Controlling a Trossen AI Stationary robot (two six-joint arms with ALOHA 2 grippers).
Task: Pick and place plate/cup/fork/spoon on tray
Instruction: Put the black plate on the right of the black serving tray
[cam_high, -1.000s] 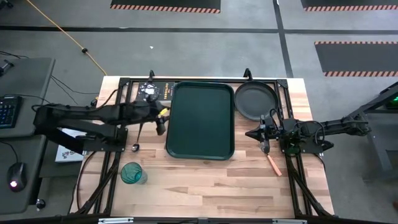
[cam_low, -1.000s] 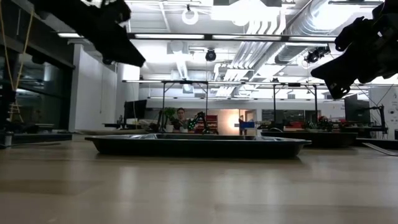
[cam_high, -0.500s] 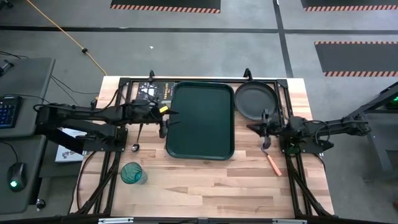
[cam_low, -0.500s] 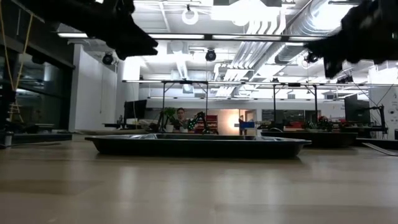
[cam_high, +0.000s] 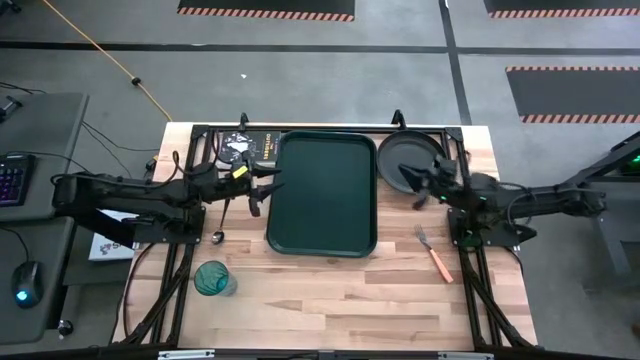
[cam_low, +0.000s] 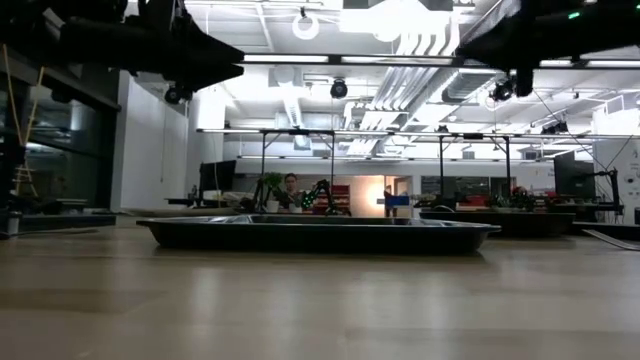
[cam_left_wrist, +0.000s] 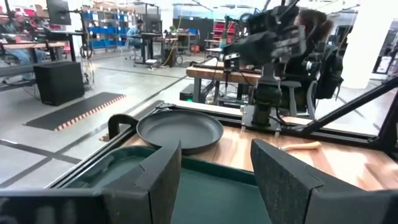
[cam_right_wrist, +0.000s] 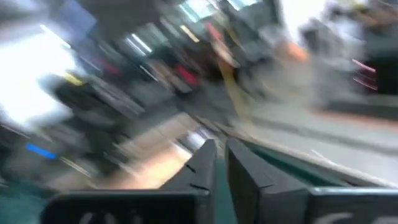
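I should pick up the grey plate next with my right gripper, holding it by its rim (cam_high: 397, 189), to put it on the tray (cam_high: 322, 195).
The dark green tray (cam_high: 322, 195) lies at the table's middle and also shows in the low view (cam_low: 320, 233). The grey plate (cam_high: 405, 155) rests flat on the table right of the tray's far end and shows in the left wrist view (cam_left_wrist: 180, 127). The orange-handled fork (cam_high: 436, 256) lies on the table near the plate. The silver spoon (cam_high: 220, 228) and the teal cup (cam_high: 212, 278) are left of the tray. My left gripper (cam_high: 262, 187) is open and level at the tray's left rim (cam_left_wrist: 214, 149). My right gripper (cam_high: 415, 185) hovers over the plate's near edge, fingers close together (cam_right_wrist: 219, 149).
A black printed book (cam_high: 245, 146) lies at the far edge, left of the tray. Black frame rails (cam_high: 460, 240) run along both table sides. Bare wood lies between the tray and the table's near edge.
My right gripper has risen from above the fork's tines, tipped up toward level and gone toward the far edge, now over the plate's near rim; the fork lies where it was. My left gripper has risen and tipped up toward level beside the tray's left rim.
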